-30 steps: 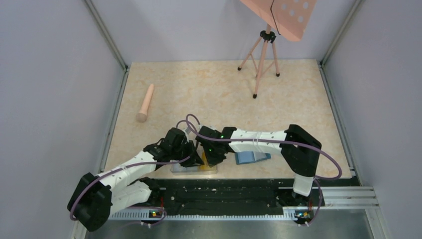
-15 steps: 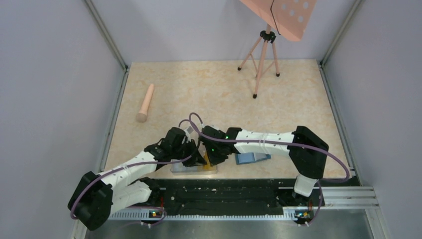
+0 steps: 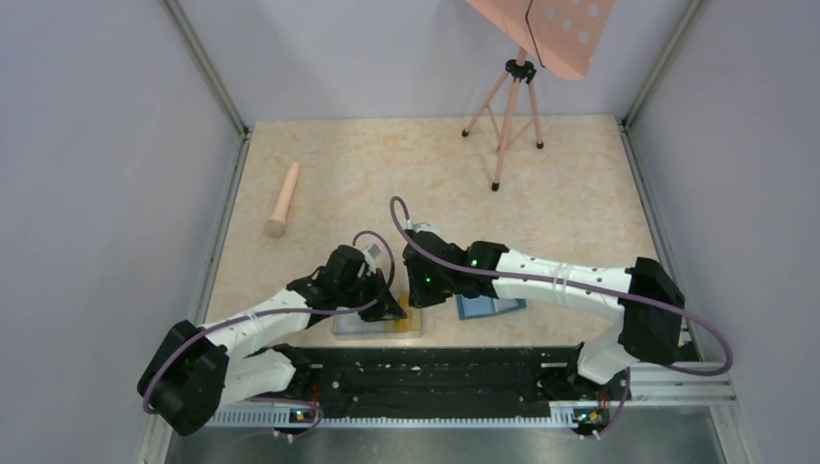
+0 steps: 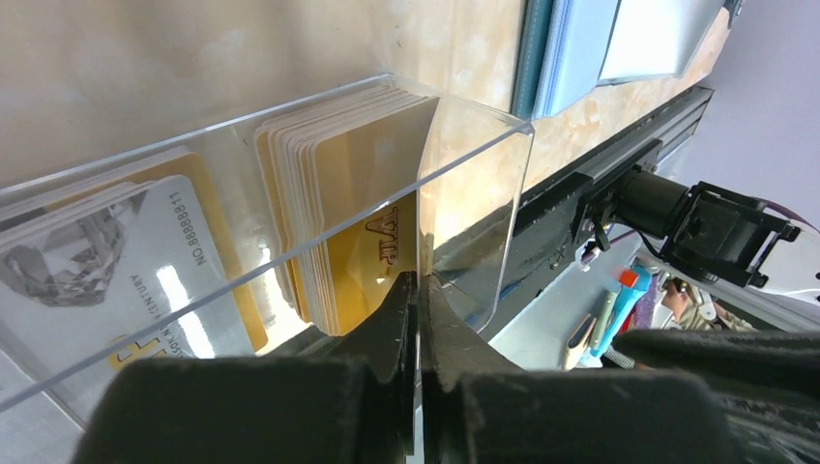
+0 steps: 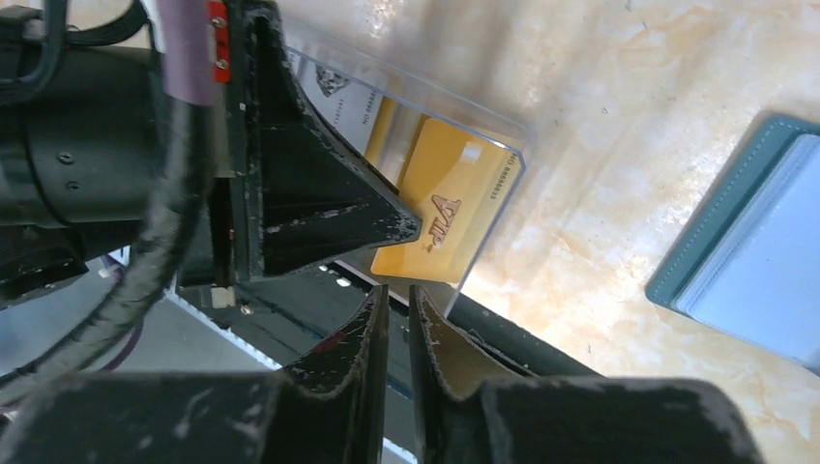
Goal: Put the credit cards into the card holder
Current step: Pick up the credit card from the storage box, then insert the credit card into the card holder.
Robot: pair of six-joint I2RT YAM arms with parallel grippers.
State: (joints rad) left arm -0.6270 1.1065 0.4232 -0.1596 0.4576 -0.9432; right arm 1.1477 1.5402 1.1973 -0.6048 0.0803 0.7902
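Observation:
Next, my right gripper reaches the yellow-orange credit card and grips its long edge point(image 3: 417, 312), leaving the opposite edge free to enter the card holder point(image 3: 488, 307).
A clear plastic box point(image 3: 363, 328) at the table's near edge holds a stack of yellow credit cards point(image 4: 358, 193) and pale ones point(image 4: 97, 261). My left gripper point(image 4: 419, 282) is shut on a yellow card; in the top view the left gripper point(image 3: 395, 309) is at the box's right end. My right gripper point(image 5: 398, 295) hovers just above that end, jaws a narrow gap apart with nothing between them. A yellow VIP card point(image 5: 445, 213) shows below it. The teal card holder point(image 3: 488, 307) lies open to the right and also shows in the right wrist view point(image 5: 754, 280).
A pale pink cylinder point(image 3: 283, 200) lies at the far left. A pink tripod point(image 3: 510, 106) stands at the back right. The black rail point(image 3: 435, 372) runs along the near edge. Grey walls close in the table on three sides.
My right gripper has pulled up and away from the box and its arm has swung out to the right. My left gripper stays on a yellow card.

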